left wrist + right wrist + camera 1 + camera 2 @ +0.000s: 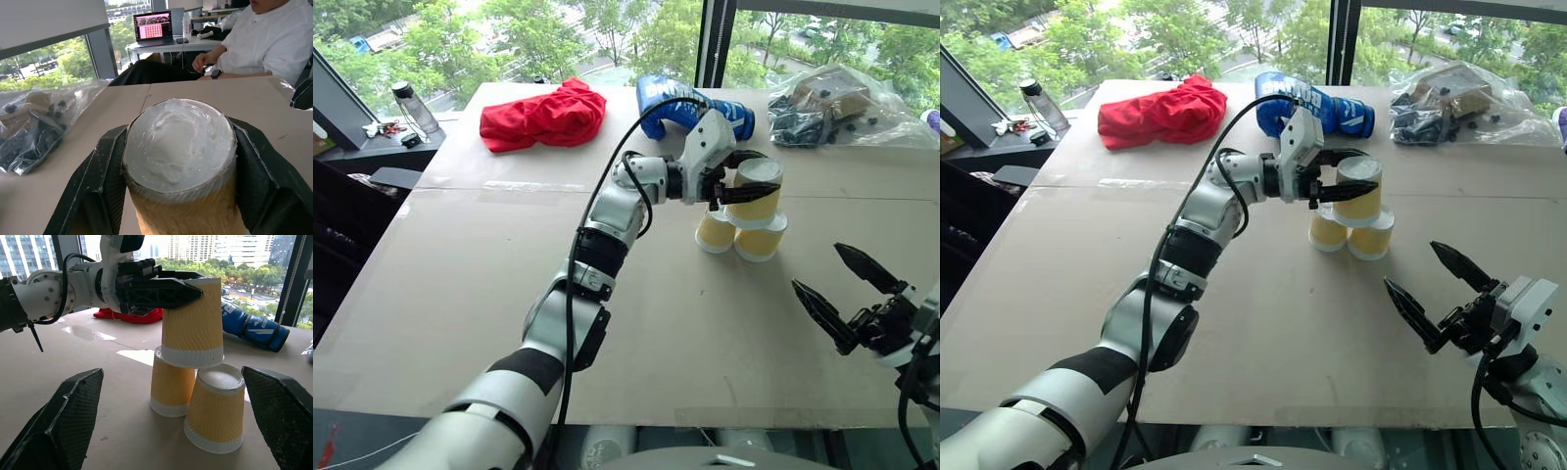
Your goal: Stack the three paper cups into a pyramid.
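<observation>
The top cup (750, 221) is still held up a little too far left over the two lower cups, so my left gripper should move it slightly to the right before opening.
Two paper cups (715, 233) (761, 241) stand upside down side by side on the brown table (460, 274), white rims down. A third paper cup (756, 201), also upside down, is held over them, a little too far left, as the top of the pyramid. My left gripper (746, 176) reaches in level from the left and is shut on it near its base. In the right wrist view this top cup (193, 323) leaves most of the right-hand lower cup's top uncovered (216, 411). In the left wrist view both black fingers (98, 181) flank the cup (178, 147). My right gripper (817, 266) stands open, nearer and right of the stack.
Behind the cups lie a blue boxing glove (690, 110), a red cloth (543, 116) and a clear plastic bag of dark parts (837, 106). A bottle (414, 106) stands at the far left. A seated person (264, 39) and a laptop (152, 25) are beyond the table.
</observation>
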Controlling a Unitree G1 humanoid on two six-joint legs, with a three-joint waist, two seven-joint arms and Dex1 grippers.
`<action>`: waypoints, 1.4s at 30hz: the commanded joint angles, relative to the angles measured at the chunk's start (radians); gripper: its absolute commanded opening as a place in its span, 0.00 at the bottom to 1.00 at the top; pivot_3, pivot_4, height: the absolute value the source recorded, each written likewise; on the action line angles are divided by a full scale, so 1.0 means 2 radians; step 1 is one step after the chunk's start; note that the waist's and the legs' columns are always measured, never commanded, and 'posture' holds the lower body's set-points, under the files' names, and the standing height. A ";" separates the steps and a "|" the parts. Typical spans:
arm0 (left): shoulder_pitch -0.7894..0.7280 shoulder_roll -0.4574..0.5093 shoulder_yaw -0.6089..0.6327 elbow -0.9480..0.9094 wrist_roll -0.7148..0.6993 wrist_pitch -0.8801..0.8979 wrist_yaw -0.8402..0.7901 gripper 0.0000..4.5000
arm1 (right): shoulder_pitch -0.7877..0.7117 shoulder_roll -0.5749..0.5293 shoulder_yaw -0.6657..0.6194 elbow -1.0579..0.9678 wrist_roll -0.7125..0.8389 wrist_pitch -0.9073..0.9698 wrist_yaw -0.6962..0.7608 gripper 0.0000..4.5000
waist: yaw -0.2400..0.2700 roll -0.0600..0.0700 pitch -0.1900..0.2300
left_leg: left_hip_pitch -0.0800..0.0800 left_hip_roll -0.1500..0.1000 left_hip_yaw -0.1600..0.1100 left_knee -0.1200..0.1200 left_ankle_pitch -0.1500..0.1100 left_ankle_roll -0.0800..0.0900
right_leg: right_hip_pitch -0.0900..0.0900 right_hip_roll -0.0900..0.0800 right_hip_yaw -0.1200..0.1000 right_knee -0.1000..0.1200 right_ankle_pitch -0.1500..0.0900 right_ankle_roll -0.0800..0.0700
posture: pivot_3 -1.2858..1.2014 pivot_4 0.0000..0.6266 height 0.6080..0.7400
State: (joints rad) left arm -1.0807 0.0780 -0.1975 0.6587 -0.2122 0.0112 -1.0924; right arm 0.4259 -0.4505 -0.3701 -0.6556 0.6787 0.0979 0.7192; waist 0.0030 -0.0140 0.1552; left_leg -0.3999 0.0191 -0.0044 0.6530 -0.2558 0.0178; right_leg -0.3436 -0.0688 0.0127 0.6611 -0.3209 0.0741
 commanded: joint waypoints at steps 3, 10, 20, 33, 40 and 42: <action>-0.035 -0.008 0.006 0.022 0.017 -0.036 0.004 0.52 | 0.004 0.005 -0.004 -0.022 -0.005 -0.014 -0.010 1.00 | 0.001 0.000 0.000 | 0.000 0.000 0.000 0.000 0.000 0.000 | 0.000 0.000 0.000 0.000 0.000 0.000 | 0.52 0.24 1.00; -0.048 -0.011 0.005 0.044 0.026 -0.041 -0.008 0.52 | 0.006 0.010 0.001 -0.019 -0.015 -0.021 -0.014 1.00 | 0.001 0.000 0.000 | 0.000 0.000 0.000 0.000 0.000 0.000 | 0.000 0.000 0.000 0.000 0.000 0.000 | 0.52 0.24 1.00; -0.050 -0.009 0.009 0.054 0.037 -0.047 -0.007 1.00 | 0.005 0.019 0.007 -0.018 -0.025 -0.029 -0.019 1.00 | 0.001 0.000 0.000 | 0.000 0.000 0.000 0.000 0.000 0.000 | 0.000 0.000 0.000 0.000 0.000 0.000 | 0.52 0.24 1.00; 0.045 0.069 0.062 -0.175 -0.075 0.063 -0.059 1.00 | -0.025 0.016 0.018 0.068 -0.053 -0.064 0.017 1.00 | -0.008 0.000 0.000 | 0.000 0.001 0.000 0.000 0.001 -0.002 | 0.000 0.000 0.000 0.000 0.000 0.000 | 0.52 0.24 1.00; 0.213 0.169 0.098 -0.368 -0.135 0.201 -0.017 1.00 | -0.062 -0.001 0.015 0.169 -0.062 -0.097 0.067 1.00 | -0.008 0.002 0.000 | 0.001 0.002 0.001 0.000 0.001 -0.002 | 0.000 0.000 0.001 0.001 0.000 0.000 | 0.52 0.24 1.00; 0.268 0.188 0.099 -0.400 -0.119 0.213 0.015 1.00 | -0.069 -0.007 0.015 0.187 -0.058 -0.103 0.085 1.00 | -0.007 0.002 0.000 | 0.001 0.002 0.001 0.000 0.001 -0.001 | 0.000 0.000 0.001 0.001 0.000 0.000 | 0.52 0.24 1.00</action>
State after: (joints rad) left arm -0.5893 0.4383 -0.0097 -0.0616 -0.4654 0.4120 -1.1183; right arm 0.2973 -0.4524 -0.3261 -0.2897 0.5515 -0.0777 0.8513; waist -0.0118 -0.0097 0.1543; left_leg -0.3972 0.0232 -0.0034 0.6530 -0.2552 0.0168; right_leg -0.3430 -0.0696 0.0151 0.6629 -0.3210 0.0741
